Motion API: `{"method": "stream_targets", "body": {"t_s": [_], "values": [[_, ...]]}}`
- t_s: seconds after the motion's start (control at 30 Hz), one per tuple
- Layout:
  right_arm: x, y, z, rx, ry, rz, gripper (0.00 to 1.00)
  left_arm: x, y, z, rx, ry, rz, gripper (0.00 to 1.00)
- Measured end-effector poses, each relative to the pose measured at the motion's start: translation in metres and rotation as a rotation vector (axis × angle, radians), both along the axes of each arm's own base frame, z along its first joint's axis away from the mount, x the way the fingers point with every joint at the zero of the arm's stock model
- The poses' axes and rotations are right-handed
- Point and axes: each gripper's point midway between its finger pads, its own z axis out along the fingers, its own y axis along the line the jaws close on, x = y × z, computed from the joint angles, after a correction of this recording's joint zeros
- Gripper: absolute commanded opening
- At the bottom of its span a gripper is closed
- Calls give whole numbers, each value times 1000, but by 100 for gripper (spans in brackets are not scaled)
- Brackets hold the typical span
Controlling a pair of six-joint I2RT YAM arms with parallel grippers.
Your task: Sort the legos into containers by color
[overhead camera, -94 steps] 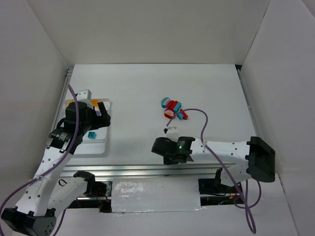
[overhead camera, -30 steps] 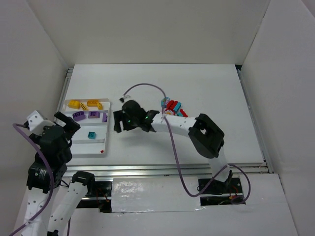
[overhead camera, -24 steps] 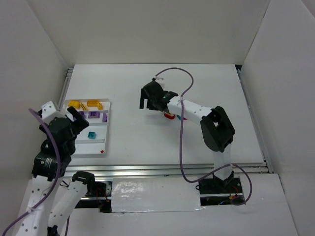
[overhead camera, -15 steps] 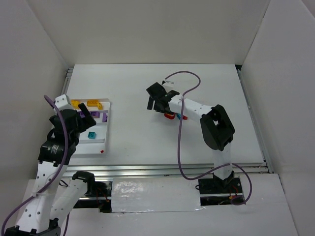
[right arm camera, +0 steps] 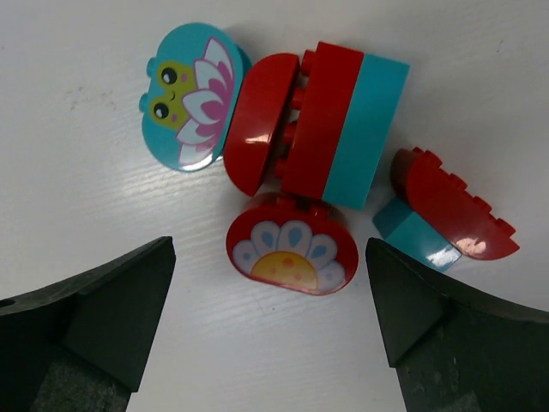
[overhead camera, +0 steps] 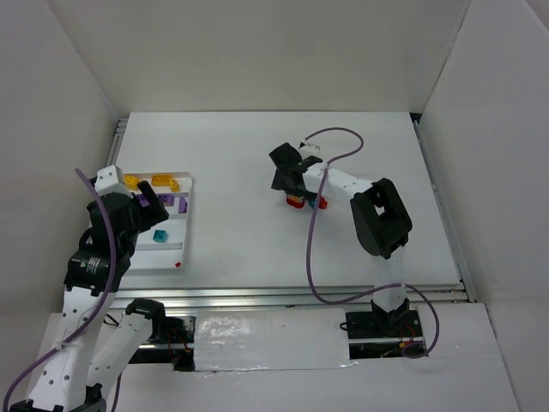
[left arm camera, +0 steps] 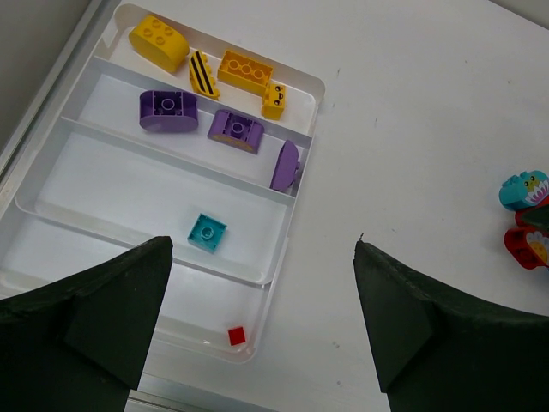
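Note:
The printed top of the red flower-printed brick [right arm camera: 292, 245] is still below my fingers, so it isn't time to close yet. My right gripper should come down first, then close on the brick.
The white tray [overhead camera: 182, 245] [left arm camera: 296, 184] lies at the left with its four row containers. Yellow legos [left arm camera: 159, 43] fill the far row and purple ones [left arm camera: 168, 110] the second. The third row holds one teal brick [left arm camera: 208, 233], the nearest row a tiny red piece [left arm camera: 236, 336]. My left gripper [overhead camera: 144, 206] [left arm camera: 262, 275] hangs open above the tray's near right corner, holding nothing. Loose red and teal legos [overhead camera: 300, 201] lie mid-table. My right gripper [overhead camera: 287, 178] [right arm camera: 270, 257] is open over them, its fingers either side of a red flower-printed brick [right arm camera: 292, 245].
Beside that brick lie a teal frog-printed brick [right arm camera: 193, 94], a red-and-teal block [right arm camera: 347, 124] and a red arch on a teal piece [right arm camera: 450, 206]. The right arm's purple cable [overhead camera: 310, 249] loops over the table. A metal rail [overhead camera: 283, 296] runs along the near edge; white walls enclose the table.
My right gripper has swung from beside the tray back right to the loose pile, and its jaws have widened. The left arm has shifted up over the tray's left side.

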Motion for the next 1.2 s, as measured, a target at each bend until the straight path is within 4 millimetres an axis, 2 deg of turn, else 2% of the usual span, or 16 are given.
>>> {"method": "stream_targets", "body": {"t_s": [0.1,0.27,0.37,0.47,0.5,0.53,0.57,0.73,0.83,0.87,1.1,1.2], "values": [[6,-5,-6,6,5,-11,97,0,-1,0,-2,2,-6,100],[8,-4,-27,13,47,9,93,1,-2,-1,-4,5,-13,100],[4,-2,-37,16,75,23,86,1,-3,-1,-5,5,-14,100],[5,0,-37,17,74,36,47,1,-3,-1,-4,6,-14,99],[6,0,-37,21,72,35,40,1,-3,-1,-4,6,-14,99],[7,2,-37,23,67,44,24,1,-3,-1,-4,6,-14,100],[7,2,-37,25,64,49,0,1,-3,-1,-4,6,-14,100],[-1,16,-34,40,48,122,0,1,-2,-2,-3,8,-10,99],[-18,49,-25,37,32,240,0,0,5,-3,7,13,29,100],[-28,67,-19,40,22,297,0,-2,9,-3,11,15,57,100],[-116,224,44,230,-104,690,0,-21,47,-2,35,33,300,99],[-142,269,74,350,-154,783,2,-31,60,3,34,19,390,100]]}}
